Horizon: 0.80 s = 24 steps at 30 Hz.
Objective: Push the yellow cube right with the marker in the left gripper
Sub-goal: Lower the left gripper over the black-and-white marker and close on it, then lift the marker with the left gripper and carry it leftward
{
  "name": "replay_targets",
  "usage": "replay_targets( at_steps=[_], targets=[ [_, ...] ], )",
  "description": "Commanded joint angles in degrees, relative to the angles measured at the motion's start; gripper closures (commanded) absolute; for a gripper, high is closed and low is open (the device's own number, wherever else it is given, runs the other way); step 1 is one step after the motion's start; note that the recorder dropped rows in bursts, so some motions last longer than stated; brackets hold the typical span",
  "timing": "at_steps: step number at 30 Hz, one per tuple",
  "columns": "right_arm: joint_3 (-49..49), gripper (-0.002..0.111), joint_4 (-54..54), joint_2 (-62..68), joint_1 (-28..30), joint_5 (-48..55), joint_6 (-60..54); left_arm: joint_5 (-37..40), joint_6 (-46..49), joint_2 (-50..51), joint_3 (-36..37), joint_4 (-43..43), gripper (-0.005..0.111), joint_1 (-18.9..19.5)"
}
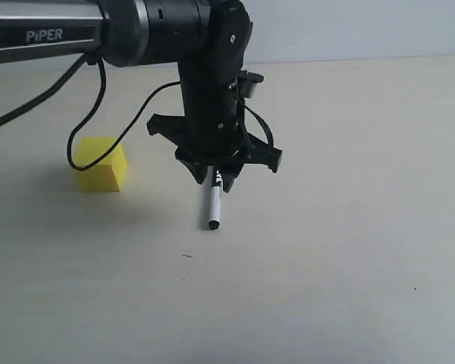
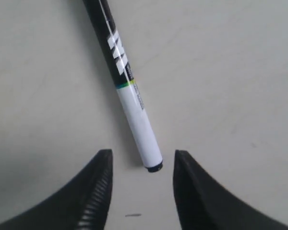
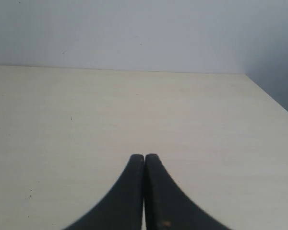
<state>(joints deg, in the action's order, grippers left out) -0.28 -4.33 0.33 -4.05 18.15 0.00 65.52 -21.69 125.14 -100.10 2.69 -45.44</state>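
Observation:
My left gripper is to grab the marker by its white body (image 1: 215, 203) next, so that it can push the yellow cube (image 1: 100, 164).
The yellow cube (image 1: 100, 164) rests on the pale table, to the left of my left gripper (image 1: 216, 178) and well apart from it. The marker (image 1: 214, 205) lies flat on the table under that gripper, its black end pointing toward the front. In the left wrist view the marker (image 2: 129, 91) shows its white barrel and black cap. Its black end lies below the fingertips of the left gripper (image 2: 142, 158), which stands open and touches neither side. My right gripper (image 3: 144, 157) is shut with nothing in it and does not appear in the exterior view.
The left arm's grey tube (image 1: 45, 34) and a loose black cable (image 1: 98, 98) hang over the cube's side. The table (image 1: 349, 250) stretches bare to the right and front. A table edge (image 3: 271, 98) and the wall lie beyond the right gripper.

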Motion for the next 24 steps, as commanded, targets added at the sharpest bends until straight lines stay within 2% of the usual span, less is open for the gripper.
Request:
replay_targets(
  at_steps=[1, 8, 24],
  targets=[
    [0.28, 0.108, -0.04, -0.33, 0.37, -0.79, 0.00, -2.65, -3.07, 1.75, -0.46, -0.33, 0.065, 0.28],
    [0.28, 0.108, -0.04, -0.33, 0.37, -0.79, 0.00, -2.91, -5.71, 4.25, -0.46, -0.55, 0.065, 2.19],
    [0.28, 0.108, -0.04, -0.33, 0.37, -0.79, 0.00, -6.05, -5.71, 7.03, -0.46, -1.80, 0.065, 1.94]
  ],
)
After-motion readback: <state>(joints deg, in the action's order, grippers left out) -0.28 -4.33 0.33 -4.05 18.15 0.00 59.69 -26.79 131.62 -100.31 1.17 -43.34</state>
